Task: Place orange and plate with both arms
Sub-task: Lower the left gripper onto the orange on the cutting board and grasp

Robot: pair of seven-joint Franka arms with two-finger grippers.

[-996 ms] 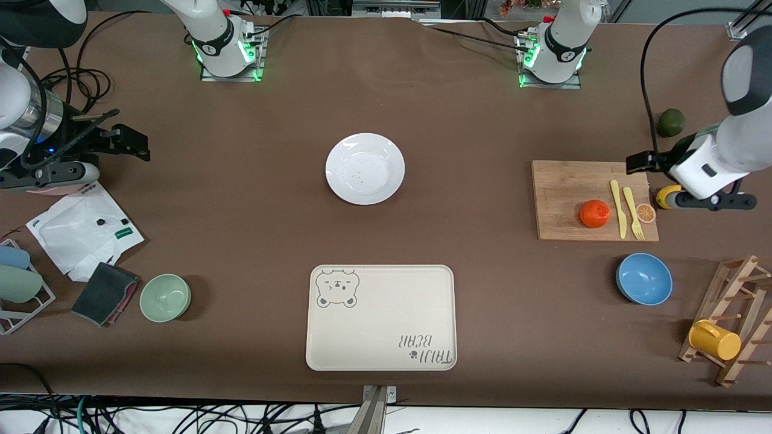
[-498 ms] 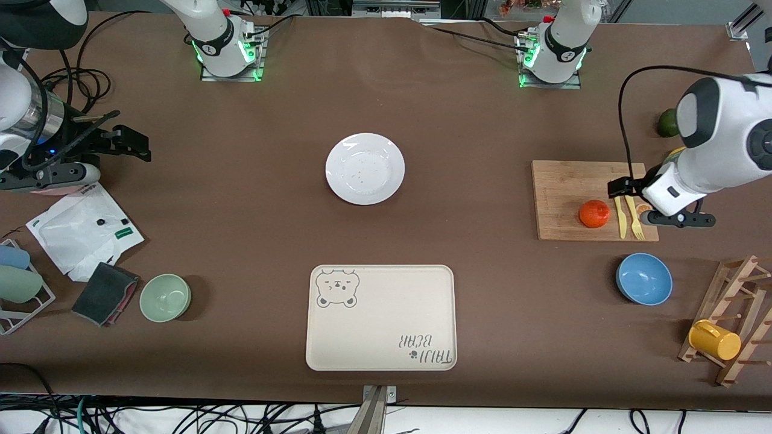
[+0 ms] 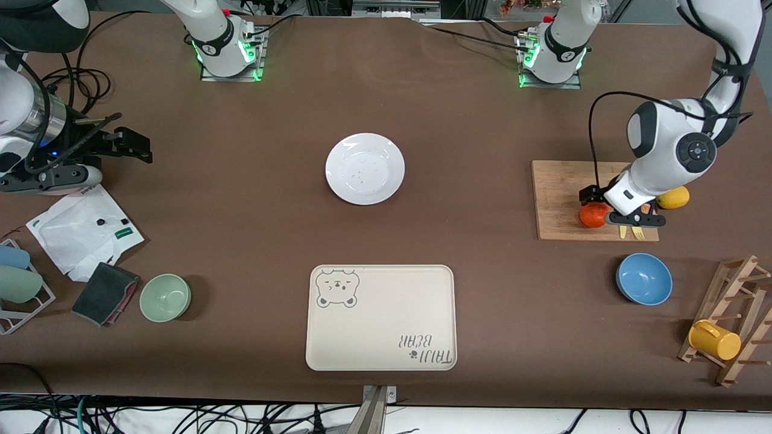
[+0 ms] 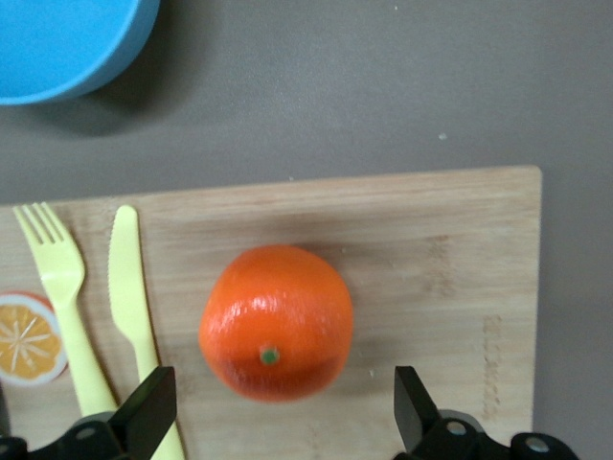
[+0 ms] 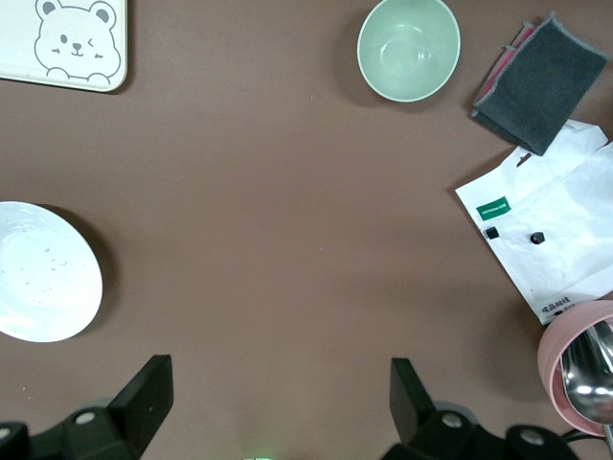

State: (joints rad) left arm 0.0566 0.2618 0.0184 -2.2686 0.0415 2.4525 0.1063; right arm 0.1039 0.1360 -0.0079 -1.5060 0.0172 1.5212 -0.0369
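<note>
The orange should go on the white plate [image 3: 365, 169], so the robot's left gripper should next pick it up by its round body [image 3: 593, 214].
The orange [image 3: 591, 216] sits on a wooden cutting board [image 3: 561, 187] at the left arm's end of the table. My left gripper [image 3: 622, 217] hangs open just over it. In the left wrist view the orange [image 4: 276, 321] lies between and slightly ahead of the two spread fingertips [image 4: 148, 407], untouched, with the gripper [image 4: 278, 422] empty. The white plate [image 3: 365, 169] lies mid-table, farther from the front camera than the bear tray, and shows in the right wrist view [image 5: 43, 271]. My right gripper [image 3: 54, 176] waits open and empty at the right arm's end [image 5: 278, 407].
A yellow fork [image 4: 59, 297], knife [image 4: 129, 287] and orange slice [image 4: 27, 337] lie on the board beside the orange. A lemon [image 3: 673, 197], blue bowl [image 3: 644, 278], mug rack with yellow mug [image 3: 715, 339], bear tray [image 3: 381, 316], green bowl [image 3: 165, 297], sponge [image 3: 104, 293] and white bag [image 3: 84, 229] are around.
My left arm has lowered its open gripper toward the orange. The right arm, plate and orange have not moved.
</note>
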